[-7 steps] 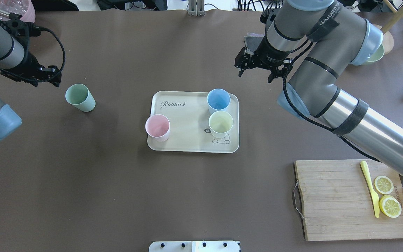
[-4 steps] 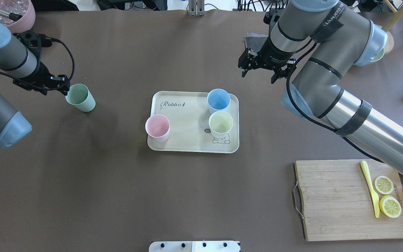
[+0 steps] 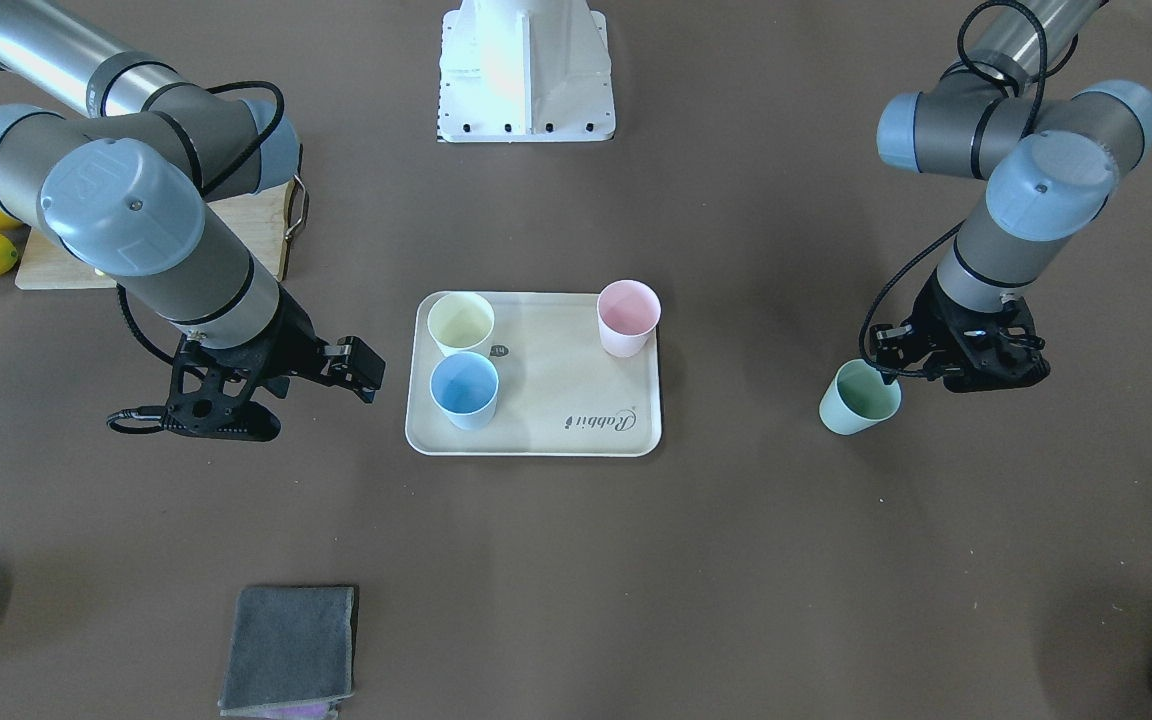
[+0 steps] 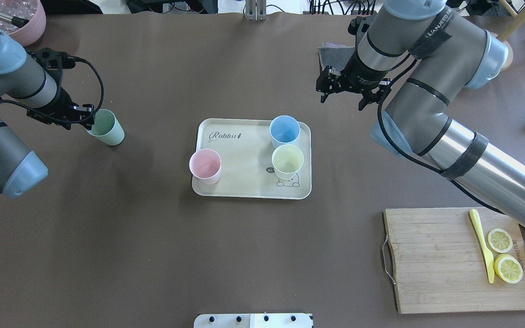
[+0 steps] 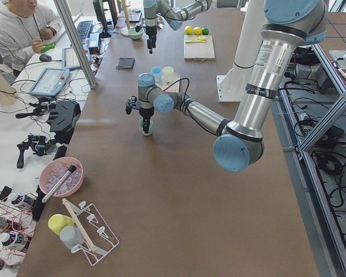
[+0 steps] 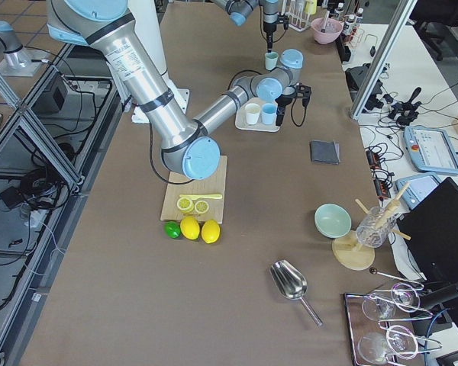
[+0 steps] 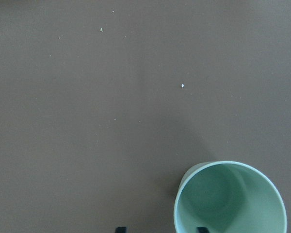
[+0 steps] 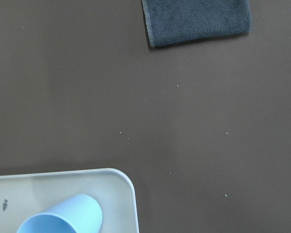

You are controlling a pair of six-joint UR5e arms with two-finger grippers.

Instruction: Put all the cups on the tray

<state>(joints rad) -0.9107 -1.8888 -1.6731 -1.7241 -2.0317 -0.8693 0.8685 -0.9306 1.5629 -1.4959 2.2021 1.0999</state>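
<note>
The mint green cup should go on the cream tray [image 3: 536,442], so my left gripper will grab the cup by its rim [image 3: 829,400] next.
The cream tray [image 4: 244,193] [image 3: 536,442] holds the light blue cup [image 4: 285,130] [image 3: 464,388], the pale yellow cup [image 4: 287,160] [image 3: 460,322] and the pink cup [image 4: 205,165] [image 3: 628,315], all upright. The mint green cup [image 4: 105,127] [image 3: 859,397] [image 7: 230,199] stands upright on the table, left of the tray. My left gripper [image 4: 87,119] [image 7: 161,229] is open at the cup's rim, with one fingertip inside and one outside. My right gripper [image 4: 342,101] [image 3: 361,368] is open and empty, beyond the tray's far right corner.
A bamboo cutting board [image 4: 445,269] with lemon slices and a yellow knife lies at the near right. A grey cloth [image 3: 288,648] [image 8: 196,19] lies beyond the right gripper. A mauve pot [image 4: 25,23] stands at the far left corner.
My left gripper has moved right to the mint green cup and now straddles its rim. My right gripper has drifted slightly right. The cups have not moved.
</note>
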